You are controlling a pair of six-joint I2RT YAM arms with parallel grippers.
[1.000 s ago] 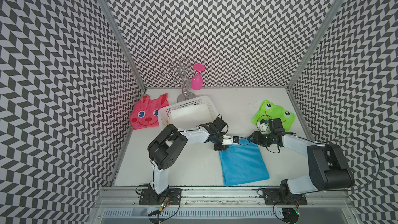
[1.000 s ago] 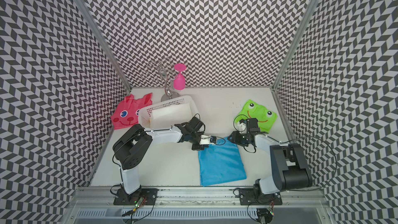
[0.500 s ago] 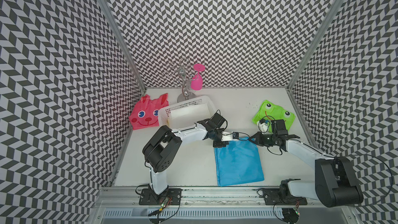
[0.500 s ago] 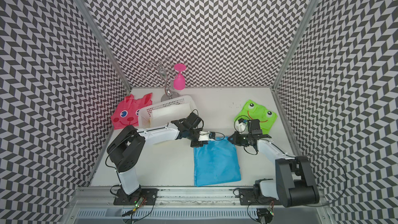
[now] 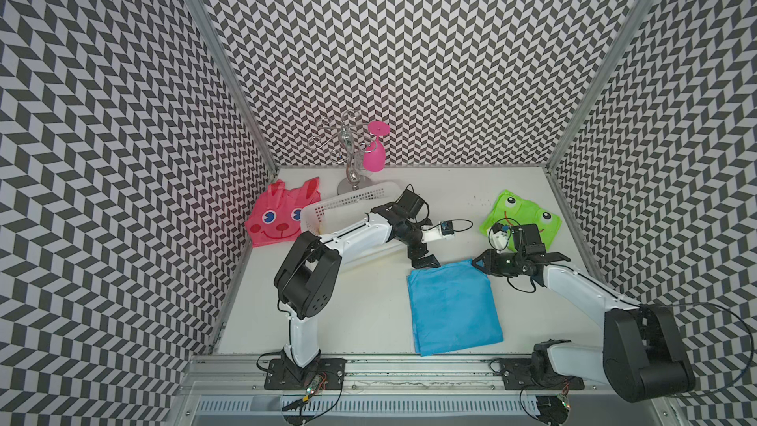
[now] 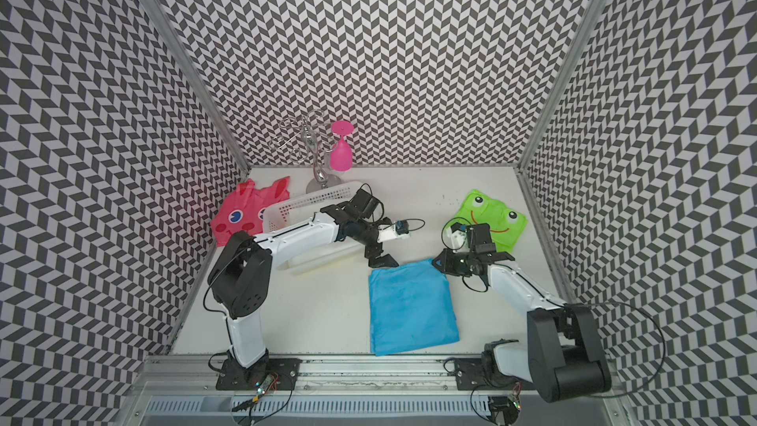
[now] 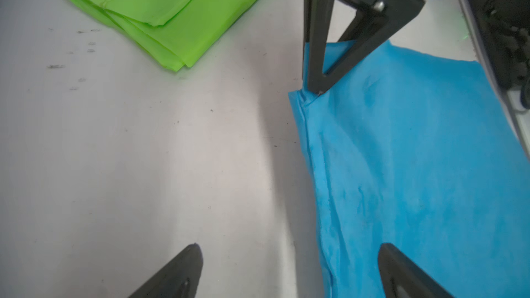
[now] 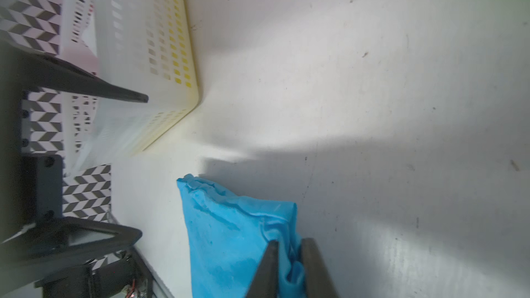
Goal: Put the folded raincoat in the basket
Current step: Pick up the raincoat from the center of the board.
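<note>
My left gripper will next lay the folded raincoat in the basket [image 5: 352, 198], so it will grab the raincoat by its free far corner [image 5: 413, 272], opposite my right gripper.
The folded raincoat [image 5: 452, 309] [image 6: 411, 307], plain blue, lies flat on the table near the front edge. My left gripper [image 5: 422, 264] [image 7: 289, 246] hovers open over its far left corner and holds nothing. At the far right corner is my right gripper [image 5: 477, 263] [image 8: 288, 243], its jaws closed on a fold of the blue raincoat [image 8: 229, 239]. The white lattice basket [image 5: 352, 198] [image 8: 149, 53] stands at the back left, partly hidden behind my left arm in both top views.
A green frog raincoat [image 5: 520, 219] lies at the right, just behind my right wrist. A pink rabbit raincoat [image 5: 282, 219] leans in the left corner beside the basket. A metal glass stand [image 5: 350, 165] with a pink glass [image 5: 375, 153] stands behind the basket.
The left gripper has opened and let go of the raincoat's far edge. The right jaws have closed somewhat. The blue raincoat has shifted a little leftward and now lies flat.
</note>
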